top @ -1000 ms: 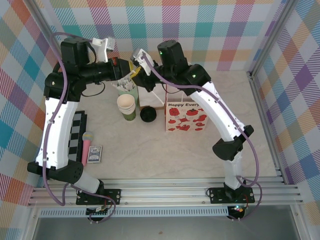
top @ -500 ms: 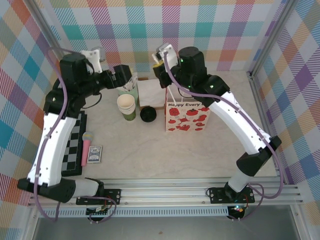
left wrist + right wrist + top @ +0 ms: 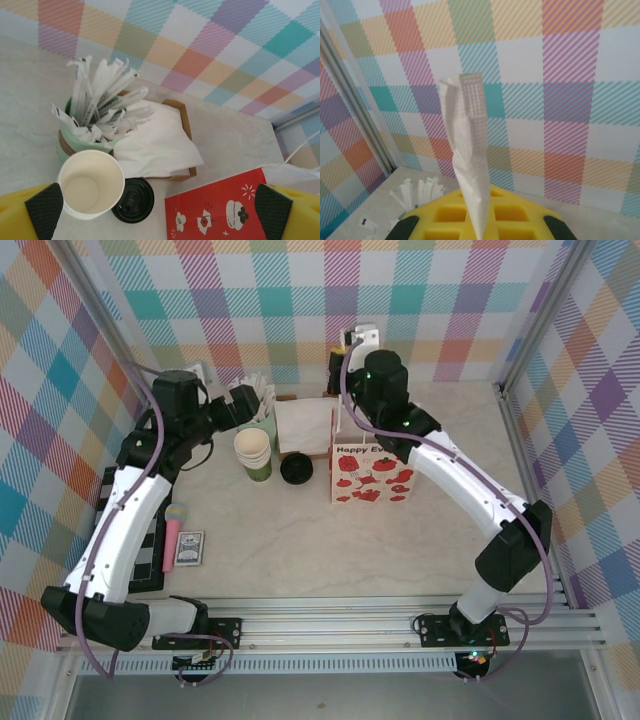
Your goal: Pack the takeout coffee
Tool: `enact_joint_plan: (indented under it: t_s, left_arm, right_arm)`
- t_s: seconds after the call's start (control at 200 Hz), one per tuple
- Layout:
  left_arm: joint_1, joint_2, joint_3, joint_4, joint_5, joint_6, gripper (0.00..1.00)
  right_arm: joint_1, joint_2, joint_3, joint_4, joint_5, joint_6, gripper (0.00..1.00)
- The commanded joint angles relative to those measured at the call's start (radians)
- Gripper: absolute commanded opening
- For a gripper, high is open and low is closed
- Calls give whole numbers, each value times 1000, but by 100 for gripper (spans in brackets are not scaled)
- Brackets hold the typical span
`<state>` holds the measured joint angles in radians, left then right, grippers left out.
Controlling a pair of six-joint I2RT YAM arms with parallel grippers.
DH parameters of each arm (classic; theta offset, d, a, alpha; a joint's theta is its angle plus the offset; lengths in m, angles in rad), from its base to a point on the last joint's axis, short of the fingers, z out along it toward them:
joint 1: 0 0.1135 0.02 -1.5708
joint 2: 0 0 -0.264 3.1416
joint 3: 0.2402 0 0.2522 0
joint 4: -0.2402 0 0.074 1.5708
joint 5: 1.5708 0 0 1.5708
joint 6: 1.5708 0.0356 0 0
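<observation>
My right gripper should lower the napkin about 8 cm toward the bag's opening before letting go, as here it is still too high above the bag.
The takeout coffee (image 3: 294, 470) is a small cup under a round black lid (image 3: 132, 200). It stands on the table between a stack of lidless cream cups (image 3: 253, 452) and a red printed paper bag (image 3: 370, 475). My left gripper (image 3: 247, 404) hovers over the cups, open wide, its black pads (image 3: 44, 210) at both lower corners of the left wrist view, nothing between them. My right gripper (image 3: 338, 368) is raised high above the bag's opening. It is shut on a white paper napkin (image 3: 470, 150) that sticks up from its jaws.
A green cup of wrapped straws (image 3: 95, 115) and a brown box of napkins (image 3: 160, 140) stand behind the coffee. At the left lie a checkerboard (image 3: 150, 530), a pink microphone (image 3: 174, 525) and a card deck (image 3: 189, 550). Metal frame rails (image 3: 525, 440) bound the right side.
The left gripper has opened and drawn back left from the straw cup. The right arm has swung right and back, away from the napkin box, carrying the napkin.
</observation>
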<state>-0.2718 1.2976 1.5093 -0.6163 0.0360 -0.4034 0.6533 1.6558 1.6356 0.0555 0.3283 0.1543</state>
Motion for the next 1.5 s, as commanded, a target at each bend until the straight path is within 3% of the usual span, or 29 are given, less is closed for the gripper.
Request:
enact_joint_plan:
  t_s: [0.0,0.21,0.355,0.54,0.765,0.83,0.92,1.07,1.275,1.495]
  left_arm:
    - [-12,15,-28,61,99,-17,100]
    - [-28,74,-108,137,226,-8,100]
    - [-73,112,-125,148,219,3,100]
    - [-100,166,-115,135,196,3,100]
    - [-104,199,-108,133,196,7,100]
    - [-108,214,-104,141,236,27,100]
    - [-141,247,-79,125,254,96,100]
    - [-223,289,-75,126,95,277,96]
    - [-223,374,-72,163,-72,552,86]
    - [-224,468,-72,234,-81,803,89]
  right_arm:
    - [-3,-25,-92,133,69,93,0]
    - [-3,-57,-179,150,79,142,5]
    - [-3,-79,-220,135,90,170,19]
    - [-15,-106,-238,93,29,173,28]
    - [-20,-158,-245,44,35,165,49]
    - [-22,-172,-233,13,38,165,62]
    - [-33,-189,-189,-69,10,159,80]
    - [-61,-209,-68,-288,-61,150,100]
    - [-86,-297,-43,-477,31,131,100]
    - [-151,-476,-227,-450,144,182,100]
